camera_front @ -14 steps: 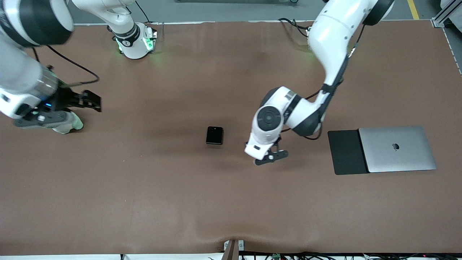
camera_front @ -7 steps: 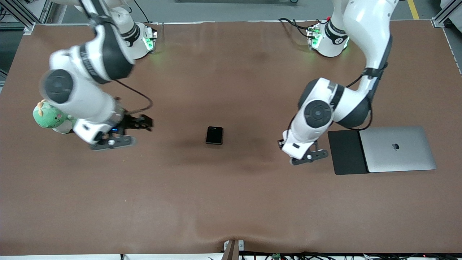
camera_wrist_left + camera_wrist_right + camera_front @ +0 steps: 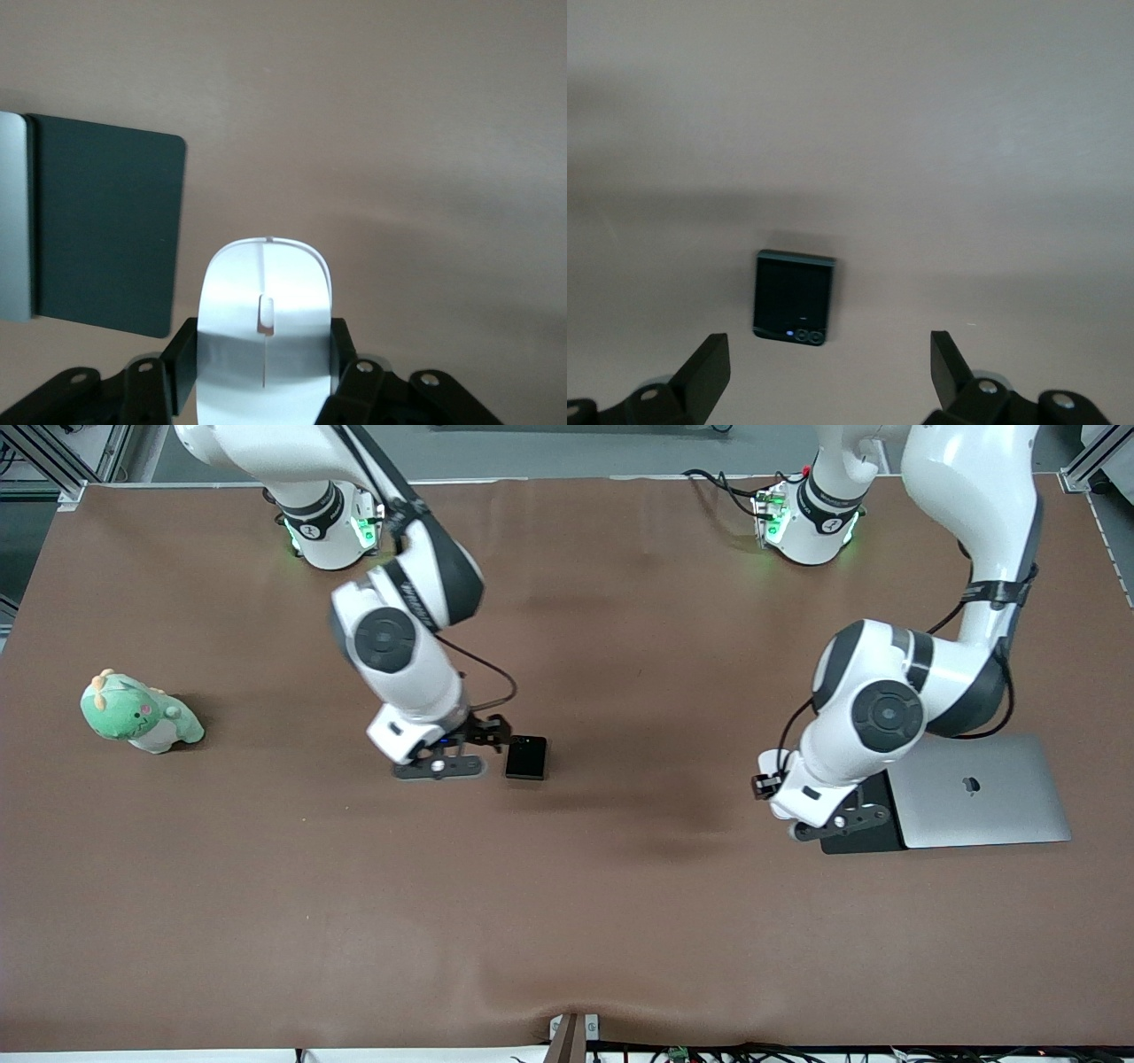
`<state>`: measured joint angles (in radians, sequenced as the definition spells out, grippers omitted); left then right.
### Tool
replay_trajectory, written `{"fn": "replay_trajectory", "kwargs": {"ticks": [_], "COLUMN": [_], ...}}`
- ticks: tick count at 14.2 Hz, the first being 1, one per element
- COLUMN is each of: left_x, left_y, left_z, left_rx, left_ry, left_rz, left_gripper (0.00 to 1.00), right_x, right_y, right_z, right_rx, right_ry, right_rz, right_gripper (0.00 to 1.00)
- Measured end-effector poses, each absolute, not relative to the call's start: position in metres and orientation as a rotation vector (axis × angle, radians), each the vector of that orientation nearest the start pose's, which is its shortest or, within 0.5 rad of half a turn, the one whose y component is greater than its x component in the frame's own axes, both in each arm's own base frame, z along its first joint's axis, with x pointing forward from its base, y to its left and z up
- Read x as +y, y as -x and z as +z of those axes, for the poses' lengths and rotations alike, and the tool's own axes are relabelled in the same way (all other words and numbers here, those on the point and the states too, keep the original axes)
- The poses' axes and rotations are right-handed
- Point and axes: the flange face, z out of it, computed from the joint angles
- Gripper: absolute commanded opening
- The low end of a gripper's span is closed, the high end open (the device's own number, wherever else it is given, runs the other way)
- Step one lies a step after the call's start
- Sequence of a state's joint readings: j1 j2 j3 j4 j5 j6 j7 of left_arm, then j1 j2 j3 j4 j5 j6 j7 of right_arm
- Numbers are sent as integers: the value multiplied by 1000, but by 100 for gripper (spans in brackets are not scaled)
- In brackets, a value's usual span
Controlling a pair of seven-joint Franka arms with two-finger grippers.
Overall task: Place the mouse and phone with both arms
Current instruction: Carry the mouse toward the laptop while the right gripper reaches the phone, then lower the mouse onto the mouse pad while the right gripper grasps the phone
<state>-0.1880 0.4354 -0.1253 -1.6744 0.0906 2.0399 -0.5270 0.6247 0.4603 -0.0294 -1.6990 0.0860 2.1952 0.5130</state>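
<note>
My right gripper should next grab the black folded phone (image 3: 526, 758) (image 3: 794, 297) by its two side edges, to place it on the tabletop.
The white mouse (image 3: 264, 332) is pinched between the black fingers (image 3: 180, 365) of my left gripper (image 3: 261, 356), which is shut on it. In the front view that gripper (image 3: 813, 808) hangs at the edge of the black pad (image 3: 873, 840), and the hand hides part of the mouse. The black folded phone (image 3: 526, 758) lies flat at mid-table. My right gripper (image 3: 492, 740) is open and well above the table and the phone, on the side toward the right arm's end. In the right wrist view the phone (image 3: 794, 297) lies ahead of the spread fingers (image 3: 709, 367), untouched.
A silver laptop (image 3: 974, 788) lies shut at the left arm's end, overlapping the black pad (image 3: 106, 230). A green plush toy (image 3: 137, 713) sits at the right arm's end. A brown mat (image 3: 567, 921) covers the table.
My right arm swung from beside the plush toy across to the phone. My left arm carried the mouse from near the phone to the pad's edge. Neither gripper changed its state.
</note>
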Motion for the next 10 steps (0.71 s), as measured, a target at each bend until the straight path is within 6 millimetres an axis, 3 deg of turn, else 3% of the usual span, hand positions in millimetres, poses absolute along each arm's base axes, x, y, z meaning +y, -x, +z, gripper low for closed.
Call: {"fn": "replay_trajectory", "kwargs": {"ticks": [6,10], "left_x": [-102,-71], "left_y": [-643,-640], "left_z": [325,301], "left_rx": [-207,-182], "left_ry": [3089,3108], "left_rz": [108,58], "left_gripper": [48,48], "right_x": [415,423], "right_y": [-536,-530], "right_z": [243,225], "right_rx": [70,94], "right_ry": [3104,3118], "right_rz": [7,-10], "right_gripper": [100,100]}}
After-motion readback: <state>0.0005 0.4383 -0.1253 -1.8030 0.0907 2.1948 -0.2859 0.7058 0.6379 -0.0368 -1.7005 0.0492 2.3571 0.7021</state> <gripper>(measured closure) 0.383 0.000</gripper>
